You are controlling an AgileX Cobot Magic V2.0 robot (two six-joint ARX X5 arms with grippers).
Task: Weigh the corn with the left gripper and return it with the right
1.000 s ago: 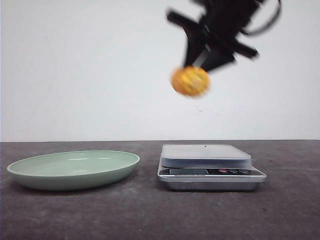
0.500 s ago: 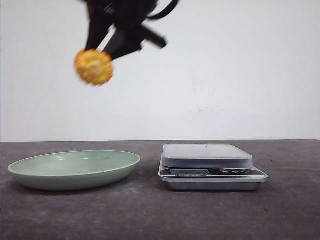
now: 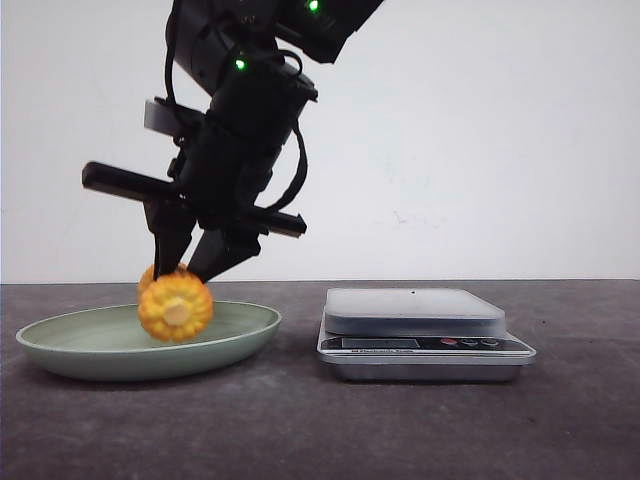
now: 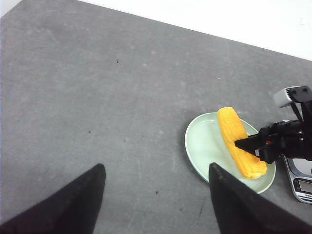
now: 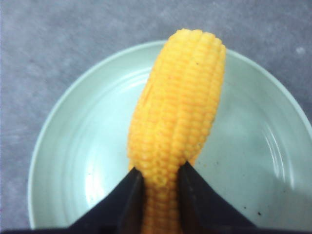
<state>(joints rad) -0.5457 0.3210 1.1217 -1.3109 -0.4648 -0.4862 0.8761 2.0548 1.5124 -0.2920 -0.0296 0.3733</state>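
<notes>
The corn's lower edge hangs inside the plate's rim, over the green plate (image 3: 60, 345), and the corn would rest there, so it is time for my right gripper to release it.
The corn (image 3: 175, 307) is an orange-yellow cob with its pale cut end facing the front camera. My right gripper (image 3: 190, 265) is shut on it and holds it low inside the pale green plate (image 3: 60, 345). I cannot tell whether the corn touches the plate. In the right wrist view the two black fingers pinch the corn (image 5: 178, 112) over the plate (image 5: 73, 146), with the right gripper (image 5: 160, 170) at its near part. My left gripper (image 4: 156, 166) is open and empty, high over bare table beside the plate (image 4: 195, 141). It sees the corn (image 4: 240, 142) from there.
A silver kitchen scale (image 3: 412, 312) with an empty white platform stands right of the plate; its corner shows in the left wrist view (image 4: 302, 180). The table is dark grey with a white wall behind.
My right gripper has carried the corn from above the scale leftward, then down into the plate. The scale and plate have not moved.
</notes>
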